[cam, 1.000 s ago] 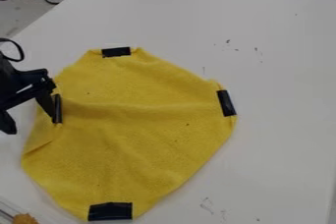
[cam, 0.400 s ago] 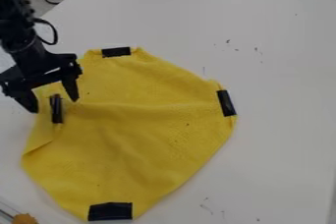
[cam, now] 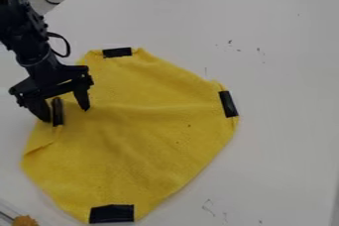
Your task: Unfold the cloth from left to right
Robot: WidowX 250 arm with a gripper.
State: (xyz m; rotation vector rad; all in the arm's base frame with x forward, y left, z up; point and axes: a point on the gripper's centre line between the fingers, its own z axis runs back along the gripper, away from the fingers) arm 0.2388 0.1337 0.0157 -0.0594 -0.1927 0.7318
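The robot's gripper has to grab the yellow cloth next by its corner with the upright piece of black tape, to unfold the cloth across the white table.
The black gripper (cam: 66, 114) is over the left edge of the yellow cloth (cam: 142, 136), its two fingers spread apart. Between the fingers, closer to the left one, is the black tape strip (cam: 57, 111) on the cloth's left edge. The cloth lies mostly spread out, with a crease running across its middle and a small fold at its lower left edge. More black tape marks its top (cam: 117, 52), right (cam: 228, 103) and bottom (cam: 112, 213) edges.
A white table (cam: 278, 61) carries the cloth. An orange-brown object (cam: 25, 220) sits at the lower left corner, beside a clear edge. Dark cables lie beyond the table at the upper left.
The gripper has come in from the left edge of the view, moving right, then slightly down over the left tape strip. The cloth looks unmoved.
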